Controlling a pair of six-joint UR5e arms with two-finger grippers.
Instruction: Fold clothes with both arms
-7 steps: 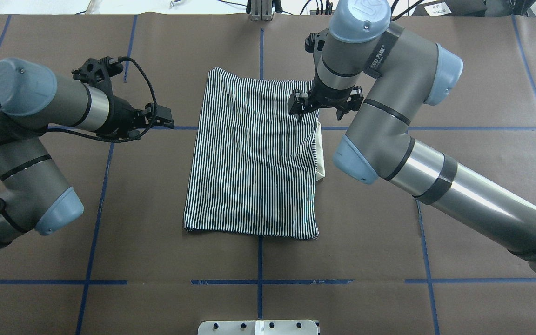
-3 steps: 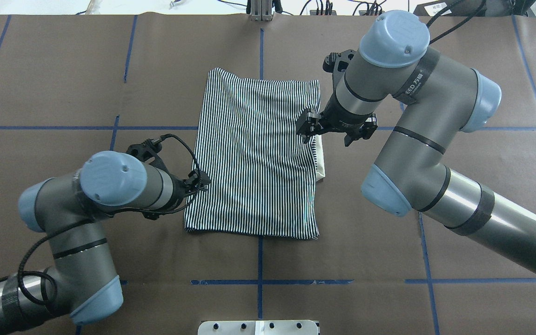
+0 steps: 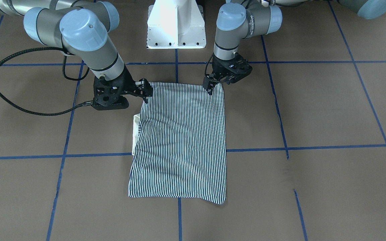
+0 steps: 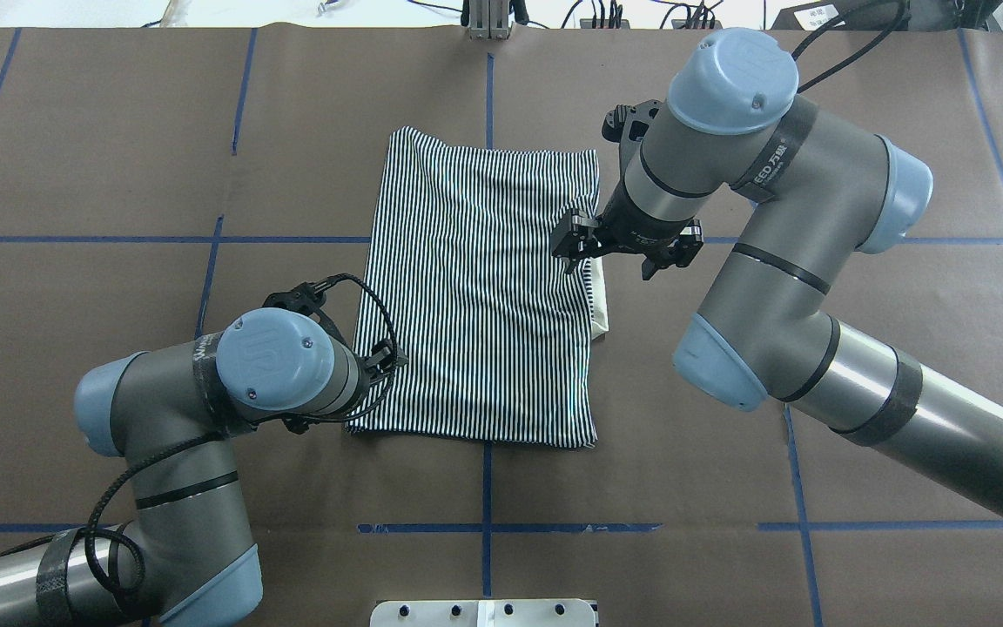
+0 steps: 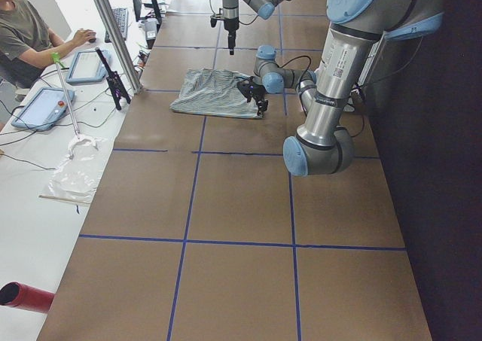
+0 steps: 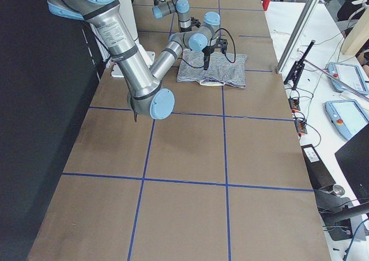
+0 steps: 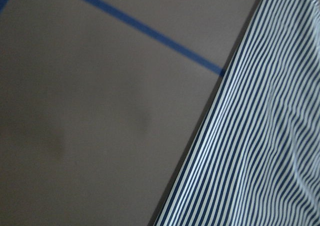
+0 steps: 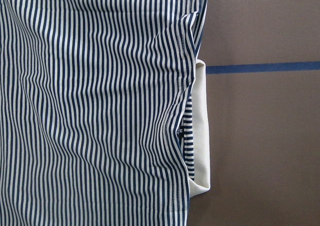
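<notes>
My fingers are over flat stripes beside the shirt's near corner [image 3: 220, 86], so closing now would miss it. My left gripper should move about 3 cm toward that corner and about 2 cm down first, then close.
The clothes, one striped shirt [image 4: 475, 287] [image 3: 179, 140], lie folded into a flat rectangle in the table's middle. The cream collar [image 4: 600, 300] [image 8: 201, 131] pokes out of its right edge. My right gripper [image 4: 608, 266] [image 3: 139, 95] hovers open above that edge, just beyond the collar, holding nothing. My left gripper [image 3: 218, 85] [image 4: 384, 357] sits low and open at the shirt's left edge near the corner closest to me. Its wrist view shows only the striped hem [image 7: 260, 136] close up and bare table. Whether it touches the cloth I cannot tell.
Blue tape lines [image 4: 205, 287] grid the brown table cover. The white pedestal base [image 3: 176, 23] stands on my side of the shirt, with a metal plate [image 4: 484, 612] at the table edge. A person [image 5: 22, 32] sits at a side desk with tablets [image 5: 41, 104].
My left arm has swung in from the far left and down to the shirt's near-left corner. My right gripper has drawn back from the far-right corner along the right edge to the collar.
</notes>
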